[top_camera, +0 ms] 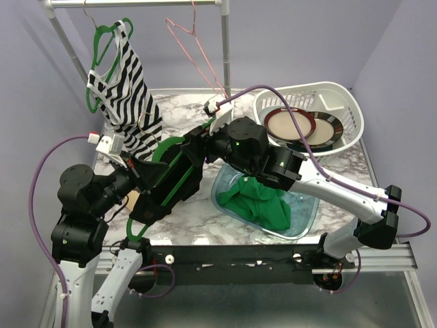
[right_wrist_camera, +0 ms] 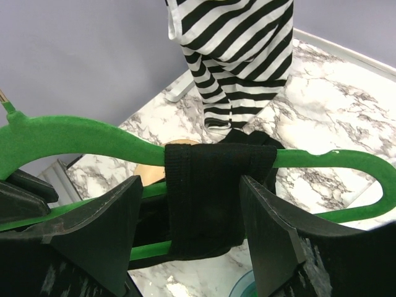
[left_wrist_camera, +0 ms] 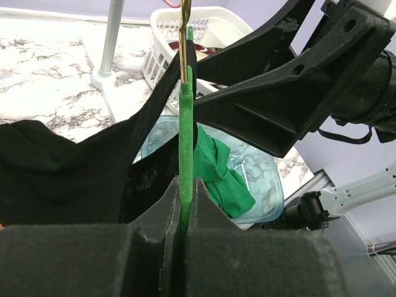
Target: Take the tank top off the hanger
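Observation:
My right gripper grips the black tank top by the shoulder strap wrapped over the hanger's arm (top_camera: 193, 147) (right_wrist_camera: 208, 188) next, to slip the tank top off the hanger.
A black tank top (top_camera: 172, 183) hangs on a green hanger (top_camera: 166, 145) held above the table's left middle. My left gripper (top_camera: 141, 175) is shut on the hanger's green bar (left_wrist_camera: 187, 124), which stands on edge between its jaws in the left wrist view; the black cloth (left_wrist_camera: 74, 173) drapes to the left of it. My right gripper (top_camera: 199, 145) is open. Its two fingers stand on either side of the black shoulder strap (right_wrist_camera: 210, 198), which is wrapped over the hanger's upper arm (right_wrist_camera: 74, 133), without closing on it.
A black-and-white striped top (top_camera: 128, 89) hangs on another green hanger on the rack at the back left, beside a pink wire hanger (top_camera: 194, 48). A clear bin (top_camera: 304, 219) holding green cloth (top_camera: 263, 201) sits under my right arm. A white basket (top_camera: 341, 102) with plates stands at the back right.

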Robot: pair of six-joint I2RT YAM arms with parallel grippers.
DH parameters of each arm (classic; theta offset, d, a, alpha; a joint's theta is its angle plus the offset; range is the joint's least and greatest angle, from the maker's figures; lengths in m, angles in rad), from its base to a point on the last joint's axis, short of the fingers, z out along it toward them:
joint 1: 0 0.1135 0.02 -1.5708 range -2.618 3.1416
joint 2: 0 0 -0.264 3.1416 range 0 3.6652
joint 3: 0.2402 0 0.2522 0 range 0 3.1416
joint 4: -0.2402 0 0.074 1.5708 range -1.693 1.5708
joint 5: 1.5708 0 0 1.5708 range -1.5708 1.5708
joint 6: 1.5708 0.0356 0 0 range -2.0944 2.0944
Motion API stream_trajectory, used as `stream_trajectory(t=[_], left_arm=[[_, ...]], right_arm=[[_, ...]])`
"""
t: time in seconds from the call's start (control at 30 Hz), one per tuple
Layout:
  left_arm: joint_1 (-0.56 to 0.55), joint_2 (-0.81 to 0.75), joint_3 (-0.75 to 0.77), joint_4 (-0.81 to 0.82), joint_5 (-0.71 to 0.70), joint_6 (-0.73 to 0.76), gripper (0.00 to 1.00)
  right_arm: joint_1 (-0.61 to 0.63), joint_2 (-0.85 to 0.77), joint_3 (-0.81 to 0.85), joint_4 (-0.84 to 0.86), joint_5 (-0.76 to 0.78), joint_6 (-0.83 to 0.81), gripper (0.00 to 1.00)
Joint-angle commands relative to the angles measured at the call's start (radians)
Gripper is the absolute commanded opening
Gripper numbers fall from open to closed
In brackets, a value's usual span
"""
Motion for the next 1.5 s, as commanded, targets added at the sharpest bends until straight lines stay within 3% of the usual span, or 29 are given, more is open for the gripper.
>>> stream_trajectory(t=[0.0,0.47,0.8,0.9,1.0,1.03,1.1,1.27,1.47], left_arm=[[-0.006,-0.021,0.01,0.058,-0.029,0.007,0.0],[-0.006,-0.022,0.01,0.04,-0.065,0.011,0.0],[-0.006,-0.03,0.009,0.051,-0.029,-0.014,0.0],[-0.006,-0.033,0.007,0.052,-0.029,-0.017,0.0],[-0.006,-0.03,0.009,0.051,-0.021,-0.017,0.0],[-0.006,-0.028,0.01,0.052,-0.019,-0.017,0.0],[-0.006,-0.025,0.012,0.052,-0.021,-0.016,0.0],[-0.01,-0.019,0.021,0.04,-0.038,-0.006,0.0],[-0.016,-0.018,0.024,0.046,0.0,-0.011,0.0]], right_arm=[[0.012,-0.014,-0.043,-0.036,-0.032,0.001,0.73],[0.022,-0.069,-0.092,-0.033,-0.09,-0.019,0.8],[0.022,0.015,-0.029,0.015,0.102,-0.065,0.7],[0.021,0.046,0.018,-0.007,0.173,-0.081,0.62],[0.022,0.054,0.032,0.009,0.224,-0.102,0.34],[0.022,0.051,0.031,0.019,0.235,-0.108,0.15],[0.022,0.049,0.034,0.042,0.277,-0.133,0.01],[0.016,0.026,0.042,0.104,0.394,-0.217,0.01],[-0.065,0.022,0.051,0.089,0.388,-0.23,0.01]])
